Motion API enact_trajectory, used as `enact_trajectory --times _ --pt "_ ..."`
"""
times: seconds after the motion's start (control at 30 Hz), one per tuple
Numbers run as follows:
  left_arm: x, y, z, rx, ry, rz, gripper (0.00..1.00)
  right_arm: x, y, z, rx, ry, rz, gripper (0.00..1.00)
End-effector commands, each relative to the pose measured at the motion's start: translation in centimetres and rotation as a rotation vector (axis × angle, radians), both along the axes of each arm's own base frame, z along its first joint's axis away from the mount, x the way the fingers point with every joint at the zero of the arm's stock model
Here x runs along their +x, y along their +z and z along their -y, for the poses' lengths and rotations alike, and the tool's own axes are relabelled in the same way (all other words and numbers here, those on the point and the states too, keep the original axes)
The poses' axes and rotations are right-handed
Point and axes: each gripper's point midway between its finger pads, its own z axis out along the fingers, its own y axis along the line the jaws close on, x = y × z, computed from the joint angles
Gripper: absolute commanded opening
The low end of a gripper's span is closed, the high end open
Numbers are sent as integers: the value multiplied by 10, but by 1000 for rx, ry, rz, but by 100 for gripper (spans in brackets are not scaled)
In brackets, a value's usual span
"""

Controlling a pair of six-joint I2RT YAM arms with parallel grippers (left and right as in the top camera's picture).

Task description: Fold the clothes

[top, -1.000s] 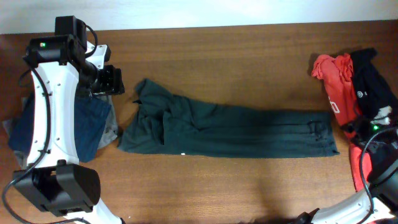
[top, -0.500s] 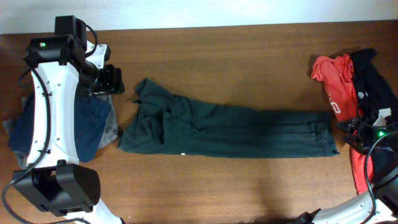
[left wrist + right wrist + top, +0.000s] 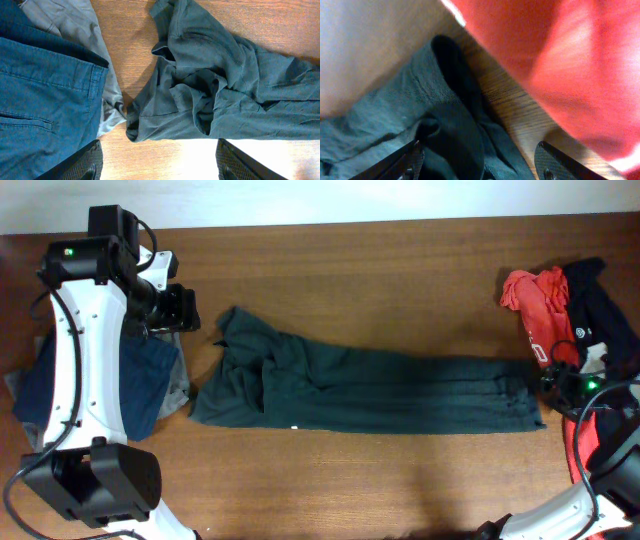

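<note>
I should next fold the dark green shirt toward its bunched end, my right gripper grabbing its end beside the red shirt (image 3: 535,315).
The large dark green shirt (image 3: 370,392) lies as a long strip across the middle of the table, bunched at its left end (image 3: 210,85). My left gripper (image 3: 183,308) hovers open above the bare wood (image 3: 160,165), just left of that bunched end. The navy blue piece (image 3: 40,95) and grey shorts (image 3: 92,30) lie beneath it at the left. My right gripper (image 3: 552,380) sits at the shirt's right end, jaws wide, with dark green fabric (image 3: 460,145) lying loose between the fingers (image 3: 480,167). The red white-printed shirt (image 3: 535,315) and the black top (image 3: 600,320) are piled at the right.
The left arm's white links (image 3: 85,360) stand over the navy and grey pile (image 3: 50,390). Red fabric (image 3: 570,65) fills the right wrist view's upper right, close beside the right finger. The table's far edge (image 3: 320,222) runs along the top.
My right gripper has shifted a little left onto the green shirt's right end and its jaws have widened. The left arm and the shirt have not moved.
</note>
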Motion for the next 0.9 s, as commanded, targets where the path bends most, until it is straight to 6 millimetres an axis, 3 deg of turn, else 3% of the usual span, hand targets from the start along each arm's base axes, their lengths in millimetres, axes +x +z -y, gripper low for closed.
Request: enact_trajectory --times 0.0,0.2,0.33,0.57,0.63,0.8,0.87 --pt "0 3 2 -7 -18 7 72 -6 -3 -2 -65 9 -48 77" --pt "0 3 5 -25 -22 10 72 -9 -8 -17 -17 19 -43 79" --pt "0 3 5 -25 -22 10 72 -13 -7 -23 17 16 -61 68" --pt "0 3 5 -25 -22 10 72 -11 -1 -34 86 12 -39 63" --pt "0 3 5 -25 -22 10 72 -12 -1 -35 87 12 -40 56" --pt "0 3 5 -25 -23 11 72 -11 1 -35 92 7 -38 18" --pt "1 4 5 -20 -40 16 72 -12 3 -35 97 -12 -47 11"
